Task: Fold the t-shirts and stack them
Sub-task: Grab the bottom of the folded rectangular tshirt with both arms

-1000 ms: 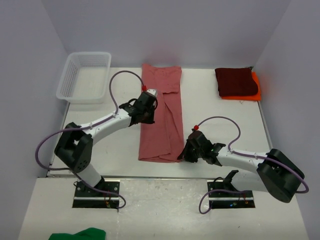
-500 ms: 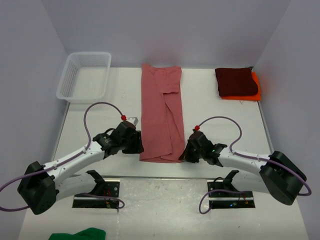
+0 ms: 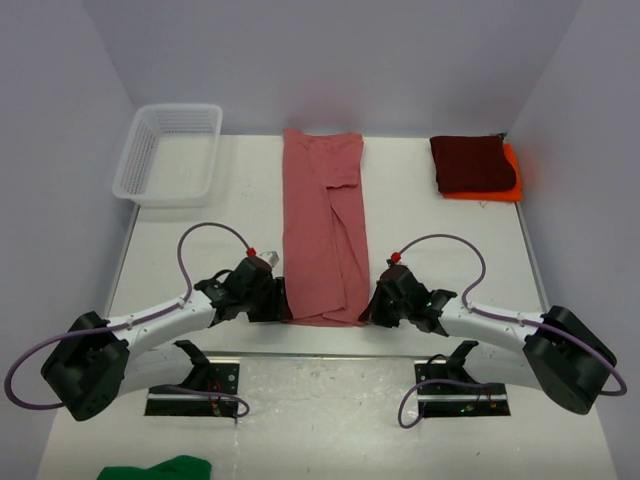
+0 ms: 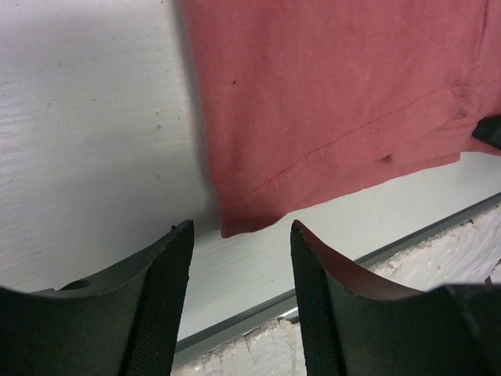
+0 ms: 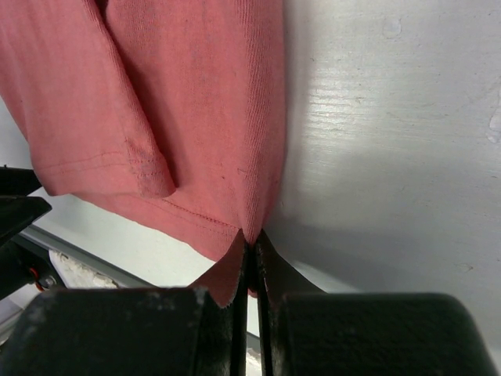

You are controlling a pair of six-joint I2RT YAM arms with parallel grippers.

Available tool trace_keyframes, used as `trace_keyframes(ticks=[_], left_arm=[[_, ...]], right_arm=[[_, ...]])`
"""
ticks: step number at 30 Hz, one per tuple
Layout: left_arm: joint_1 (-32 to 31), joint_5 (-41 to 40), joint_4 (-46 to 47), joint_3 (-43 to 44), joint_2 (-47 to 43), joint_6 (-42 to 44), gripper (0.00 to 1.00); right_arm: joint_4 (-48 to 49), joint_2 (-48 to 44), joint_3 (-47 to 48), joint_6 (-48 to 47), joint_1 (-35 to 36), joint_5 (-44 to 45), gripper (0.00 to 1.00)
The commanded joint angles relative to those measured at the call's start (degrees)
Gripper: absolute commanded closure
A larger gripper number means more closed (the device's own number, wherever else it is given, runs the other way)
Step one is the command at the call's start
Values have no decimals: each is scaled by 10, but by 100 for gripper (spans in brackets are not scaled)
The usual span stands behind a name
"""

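My left gripper takes hold of the rose t-shirt's free near hem corner (image 3: 288, 318) (image 4: 238, 222) next, opposite my right gripper, to fold the hem over.
A faded rose t-shirt (image 3: 322, 230) lies folded lengthwise into a long strip, running from the table's far edge to its near edge. My left gripper (image 3: 279, 304) is open just short of the shirt's near left corner (image 4: 235, 223), and nothing is between its fingers (image 4: 160, 298). My right gripper (image 3: 369, 311) is shut on the near right corner of the hem (image 5: 252, 239), pinching the rose cloth (image 5: 180, 102). At the far right a folded dark maroon t-shirt (image 3: 472, 162) lies on top of a bright orange one (image 3: 513, 178).
A white mesh basket (image 3: 128, 172) stands at the far left corner. The table's metal front edge (image 4: 352, 266) runs just in front of both grippers. A green cloth (image 3: 160, 469) lies off the table at the bottom left.
My left arm has drawn back from the shirt's left edge at mid-length to its near left corner, and its jaws have opened. The right gripper has stayed shut on the hem, barely moving.
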Motion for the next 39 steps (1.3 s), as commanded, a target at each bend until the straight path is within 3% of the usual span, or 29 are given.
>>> trace_keyframes(ticks=[1,11,16,21,22,23,24,34,39], left_arm=[[5,12,43,-8,11,-9,46],[8,22,74,-21,37,-10,47],[8,26,74,-26,31,-12,52],[8,27,78,-35,27,-15,68],[8,30,81,-40,32,-15,88],[8,31,80,-40,33,-15,88],[8,29,79,-42,33,-15,100],[7,-1,-29,-36,-54,-10,100],[2,-11,-88,-23,-106,-4,100]], right_arm=[[-41,-5,-15,-11,6,21,100],[-46,-2,-12,-5,16,26,100],[-49,-5,-9,-3,18,30,100],[-47,2,-6,-2,21,28,100],[-49,8,-2,-2,25,28,100],[-50,8,-2,-2,27,28,100],[-50,10,0,-2,28,28,100],[-127,4,47,-25,97,75,100],[-221,-29,84,-4,137,131,100]])
